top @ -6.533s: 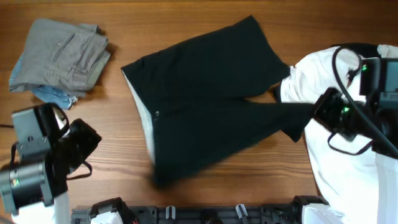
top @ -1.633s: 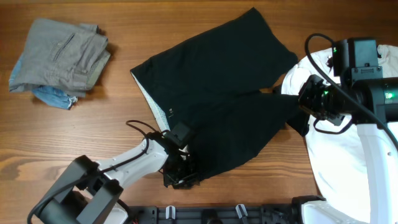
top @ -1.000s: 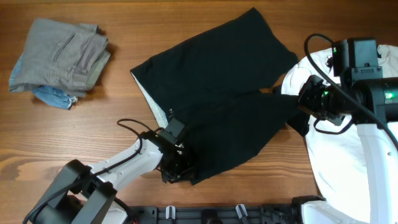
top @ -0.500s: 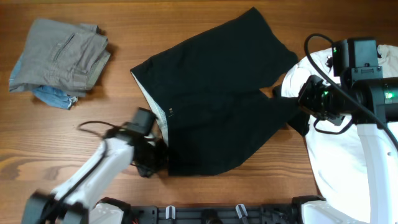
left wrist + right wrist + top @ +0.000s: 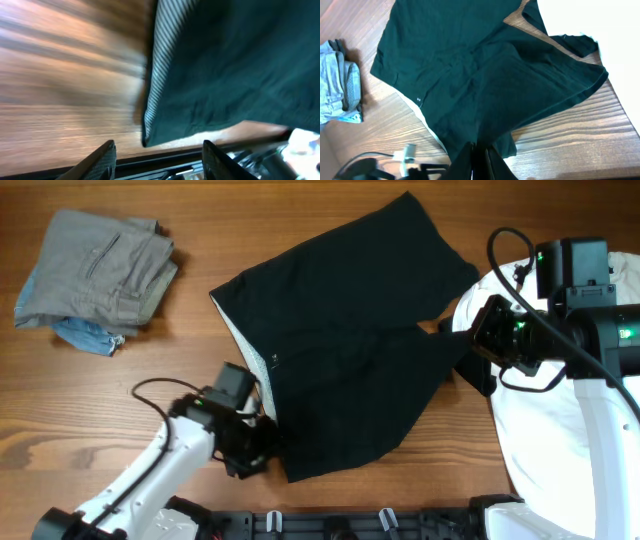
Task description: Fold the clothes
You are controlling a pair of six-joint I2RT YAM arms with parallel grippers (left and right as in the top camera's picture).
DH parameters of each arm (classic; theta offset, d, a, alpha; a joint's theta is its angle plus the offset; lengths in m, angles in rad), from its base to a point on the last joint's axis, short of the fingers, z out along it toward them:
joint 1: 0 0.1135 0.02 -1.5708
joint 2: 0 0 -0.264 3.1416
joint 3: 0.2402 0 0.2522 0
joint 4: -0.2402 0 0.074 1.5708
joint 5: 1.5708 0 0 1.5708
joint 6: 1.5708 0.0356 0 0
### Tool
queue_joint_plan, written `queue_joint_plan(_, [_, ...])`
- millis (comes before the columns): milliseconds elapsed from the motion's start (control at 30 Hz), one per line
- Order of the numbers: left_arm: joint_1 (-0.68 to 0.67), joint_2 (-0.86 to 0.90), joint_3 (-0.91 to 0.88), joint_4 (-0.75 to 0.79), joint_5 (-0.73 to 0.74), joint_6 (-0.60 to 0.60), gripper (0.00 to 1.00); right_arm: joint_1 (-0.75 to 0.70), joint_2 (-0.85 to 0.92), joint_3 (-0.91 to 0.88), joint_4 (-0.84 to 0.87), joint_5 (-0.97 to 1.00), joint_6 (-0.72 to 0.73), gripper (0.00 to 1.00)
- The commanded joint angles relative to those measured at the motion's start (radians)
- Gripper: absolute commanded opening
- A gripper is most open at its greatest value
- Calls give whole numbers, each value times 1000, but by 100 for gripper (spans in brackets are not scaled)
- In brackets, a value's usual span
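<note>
The black shorts point(image 5: 340, 340) need to be taken by the near waistband corner with my left gripper next, so both grippers can fold the near half of the shorts over.
The black shorts point(image 5: 340, 340) lie spread across the middle of the wooden table, waistband to the left with its pale lining point(image 5: 245, 350) showing. My left gripper point(image 5: 272, 446) sits low at the near waistband corner point(image 5: 150, 132), open. Its fingers point(image 5: 100, 161) flank bare table just short of the fabric and hold nothing. My right gripper point(image 5: 472, 348) is shut on the hem of the near leg at the shorts' right end. In the right wrist view its fingers point(image 5: 492, 162) pinch a lifted fold of black cloth point(image 5: 520, 100).
Folded grey trousers on a blue cloth point(image 5: 95, 275) lie at the far left. A large white T-shirt point(image 5: 560, 450) covers the right side under my right arm. A black rail point(image 5: 330, 525) runs along the table's front edge, close behind my left gripper.
My left gripper, shut on the near waistband corner, dragged it leftward, then opened and let go. My right gripper has stayed shut on the leg hem.
</note>
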Motion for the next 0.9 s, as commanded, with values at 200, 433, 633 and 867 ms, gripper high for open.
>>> queue_joint_plan(200, [-158, 71, -107, 220, 40, -191, 48, 4, 0, 12, 5, -6, -10, 11])
queue_joint_plan(433, [-158, 228, -107, 276, 37, -187, 4, 4, 0, 12, 5, 4, -10, 12])
queue_joint_plan(633, [-27, 154, -93, 177, 35, -82, 4, 4, 0, 12, -8, 117, -14, 16])
queue_joint_plan(867, [362, -29, -3, -36, -98, 82, 4, 4, 17, -47, -52, 141, -33, 22])
